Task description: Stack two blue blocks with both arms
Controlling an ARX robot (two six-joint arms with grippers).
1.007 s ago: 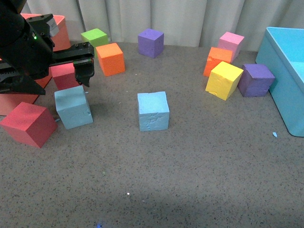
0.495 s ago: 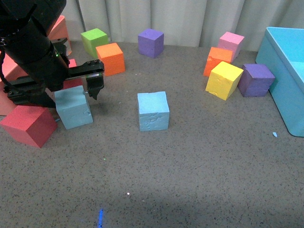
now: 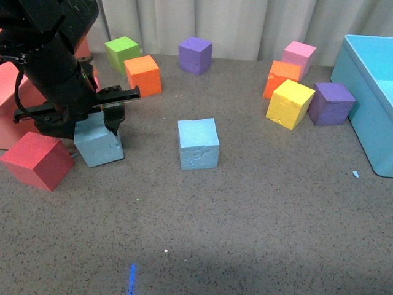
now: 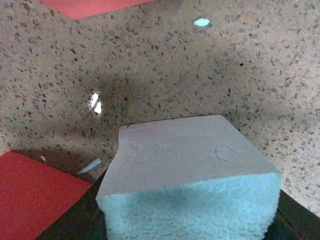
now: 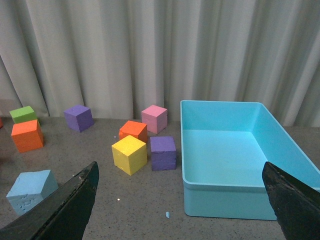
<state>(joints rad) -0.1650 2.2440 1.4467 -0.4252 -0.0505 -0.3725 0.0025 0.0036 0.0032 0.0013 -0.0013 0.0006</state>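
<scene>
Next, my left gripper takes hold of the sky-blue block by its opposite sides to stack it on the other blue block.
One sky-blue block (image 3: 98, 144) sits on the table at the left. My left gripper (image 3: 86, 126) is closed on it, its black fingers (image 3: 114, 118) gripping the block's sides. In the left wrist view the block (image 4: 192, 180) fills the space between the jaws. The second sky-blue block (image 3: 198, 143) rests alone near the table's middle and also shows in the right wrist view (image 5: 31, 190). My right gripper (image 5: 182, 210) is open and empty, held high off the table; it is out of the front view.
Red cubes (image 3: 35, 161) lie beside the left block. Green (image 3: 121, 52), orange (image 3: 143, 75) and purple (image 3: 195, 55) cubes stand at the back. Orange (image 3: 280, 76), pink (image 3: 298, 56), yellow (image 3: 289, 103) and purple (image 3: 330, 103) cubes cluster right, by the turquoise bin (image 3: 368, 80).
My left arm has moved down, from above the left blue block to holding it. The left blue block has shifted slightly to the right; the other blocks have not moved.
</scene>
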